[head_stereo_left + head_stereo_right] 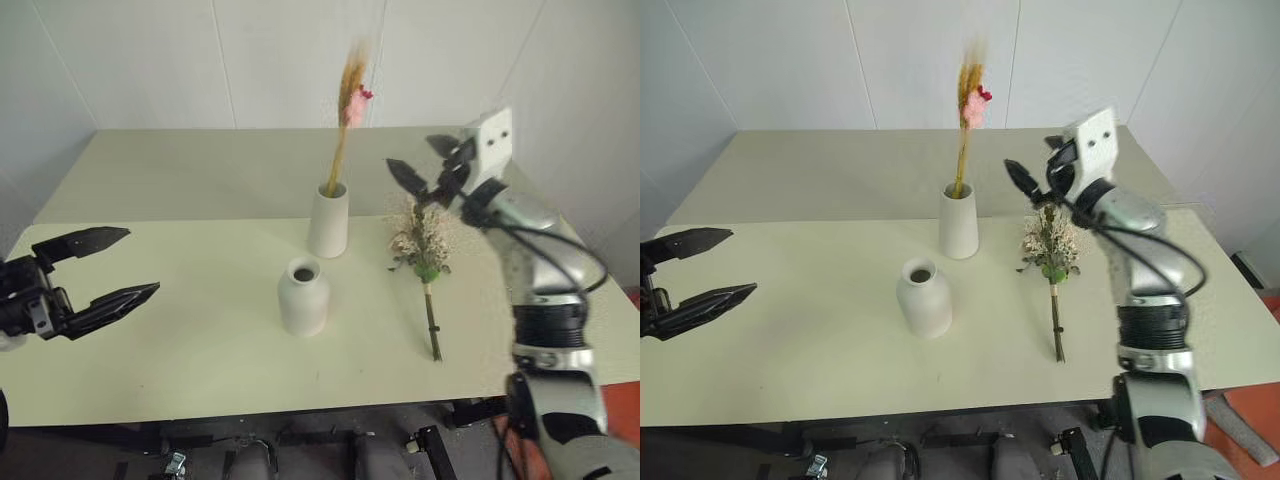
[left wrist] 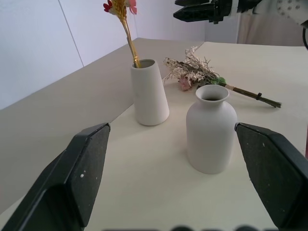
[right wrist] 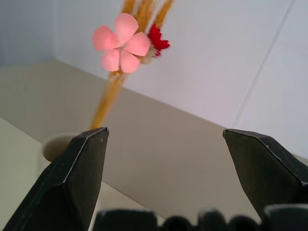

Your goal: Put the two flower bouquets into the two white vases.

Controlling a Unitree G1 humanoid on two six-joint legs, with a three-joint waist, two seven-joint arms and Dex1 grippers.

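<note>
The fuller bouquet has a head that spreads wide with dried petals and leaves, so my right gripper should next grab it by its slim bound stem (image 1: 429, 300).
The slim golden spray (image 1: 348, 105) with its pink bloom (image 3: 121, 42) stands upright in the taller white vase (image 1: 328, 222) at mid table. The shorter rounded vase (image 1: 303, 297) stands in front of it, its mouth empty. To their right, the fuller bouquet (image 1: 424, 243) lies flat on the table, with its stem pointing toward the near edge. My right gripper (image 1: 412, 155) hangs open in the air above that bouquet's head and right of the spray, holding nothing. Far out on the left side my left gripper (image 1: 142, 261) hovers open over the table, well apart from both vases.
The pale table (image 1: 200, 340) runs back to a white wall. A seam (image 1: 180, 221) crosses it behind the vases. Bare surface lies between the left gripper and the short vase (image 2: 211, 130).
</note>
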